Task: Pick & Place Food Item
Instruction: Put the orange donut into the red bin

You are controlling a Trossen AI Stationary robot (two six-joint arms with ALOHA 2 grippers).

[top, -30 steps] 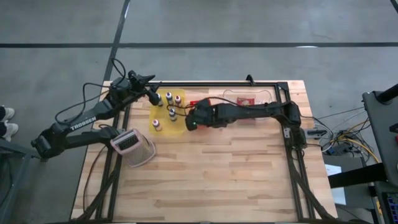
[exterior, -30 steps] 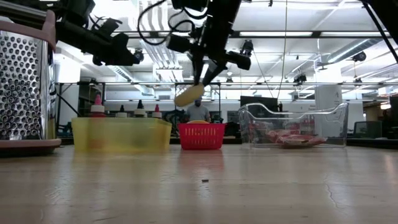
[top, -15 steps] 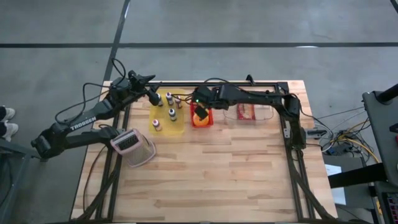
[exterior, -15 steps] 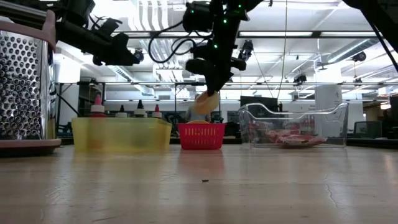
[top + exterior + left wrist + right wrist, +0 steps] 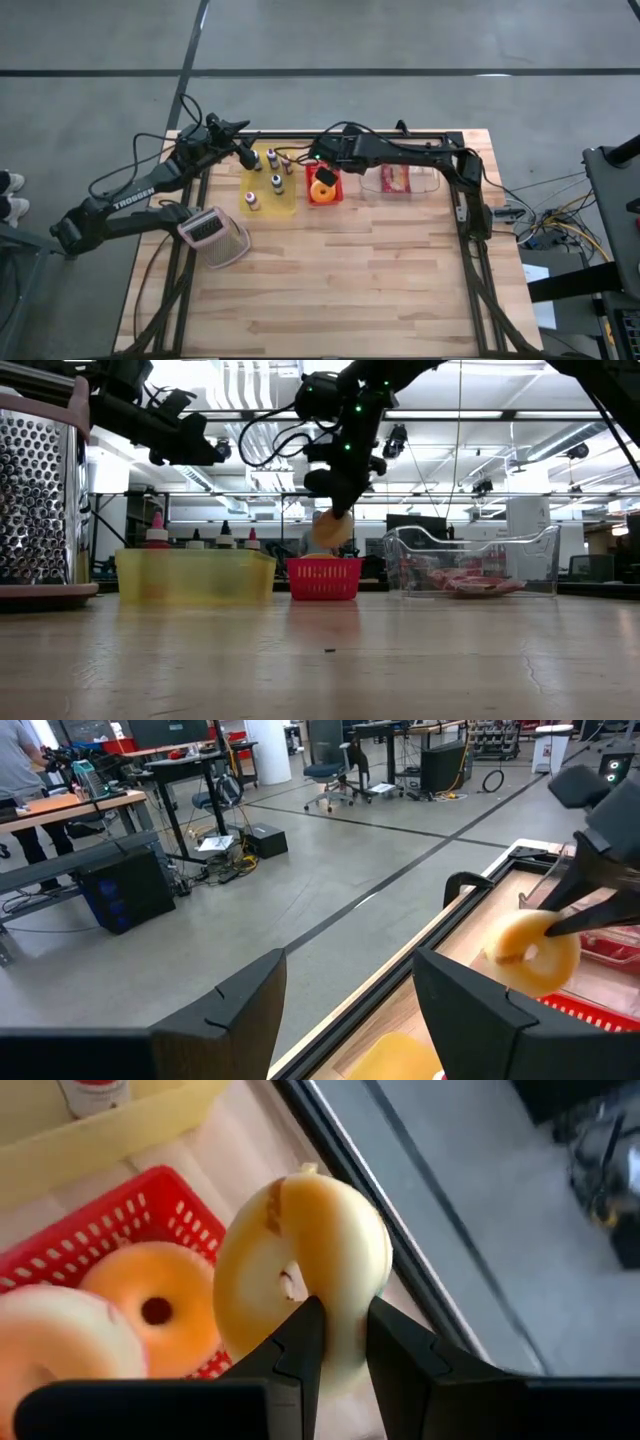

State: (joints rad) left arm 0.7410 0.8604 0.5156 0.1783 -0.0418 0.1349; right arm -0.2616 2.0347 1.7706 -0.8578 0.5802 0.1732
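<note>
My right gripper holds the pale ring (image 5: 345, 1260) above the red basket's far rim (image 5: 196, 1200) in the right wrist view, so it will keep holding the ring until the ring is lower.
My right gripper (image 5: 336, 512) is shut on a pale yellow doughnut-shaped ring (image 5: 305, 1270), held just above a red basket (image 5: 324, 197) at the table's far middle. It also shows in the low view (image 5: 330, 529). The basket (image 5: 120, 1220) holds an orange ring (image 5: 150, 1308) and a paler one (image 5: 50, 1350). My left gripper (image 5: 350, 1010) is open and empty, raised over the far left corner of a yellow tray (image 5: 262, 205). My right gripper pinches one part of the ring's rim (image 5: 338, 1342) between its two fingers, one finger on each flat face. The fingers come from above, pointing down. The ring stands on edge below the fingers, lifted clear over the basket's far side.
The yellow tray holds several small bottles (image 5: 272, 158). A clear container (image 5: 400, 178) with red food stands right of the basket. A metal grater (image 5: 213, 236) stands at the left. A black frame rail (image 5: 350, 133) runs along the far edge.
My right gripper has swung from beside the yellow tray's right edge toward the table's far edge and a little right, until it is over the red basket. It has turned about and carried the ring a little lower. It stays shut on the ring.
</note>
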